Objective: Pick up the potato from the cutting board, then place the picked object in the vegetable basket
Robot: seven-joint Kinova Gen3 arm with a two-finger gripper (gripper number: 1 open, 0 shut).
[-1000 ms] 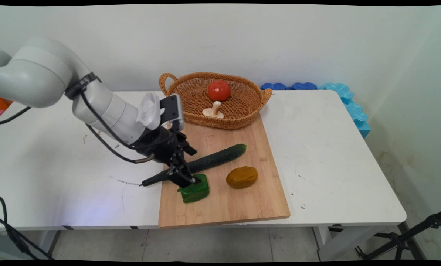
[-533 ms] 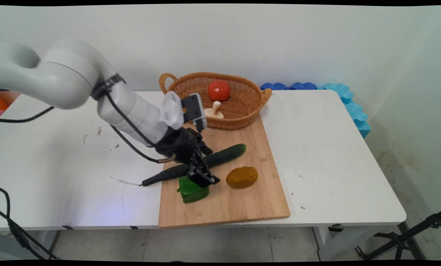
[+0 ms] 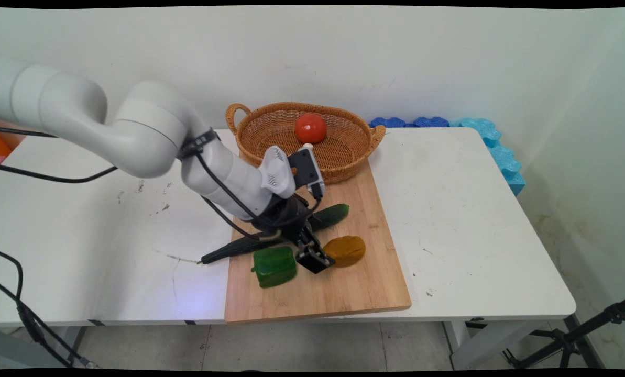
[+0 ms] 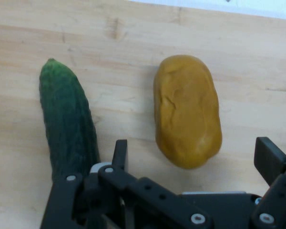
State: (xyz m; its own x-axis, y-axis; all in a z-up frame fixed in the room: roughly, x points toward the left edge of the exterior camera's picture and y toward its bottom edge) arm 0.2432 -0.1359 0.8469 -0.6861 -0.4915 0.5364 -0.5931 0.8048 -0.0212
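Observation:
The yellow-brown potato needs to go into the wicker basket (image 3: 338, 147), so my gripper will grab the potato by its long sides next.
A brownish-yellow potato (image 3: 344, 251) lies on the wooden cutting board (image 3: 343, 293). My gripper (image 3: 315, 259) hangs low just left of it, between the potato and a green pepper (image 3: 274, 266). In the hand view the gripper (image 4: 194, 151) is open, and the potato (image 4: 187, 110) lies ahead between the two fingers, untouched. A dark cucumber (image 4: 69, 126) lies left of it. In the main view the cucumber (image 3: 329, 215) runs slantwise across the board and is partly hidden by the hand.
A wicker basket (image 3: 346, 159) stands at the board's far end with a red tomato (image 3: 310, 128) inside; a pale mushroom stem (image 3: 307, 146) peeks above the hand. Blue foam blocks (image 3: 493, 144) line the wall at the back right. Black cables hang at the left.
The gripper has moved right, from over the green pepper to beside the potato. The pepper now shows in full, and the arm covers most of the mushroom.

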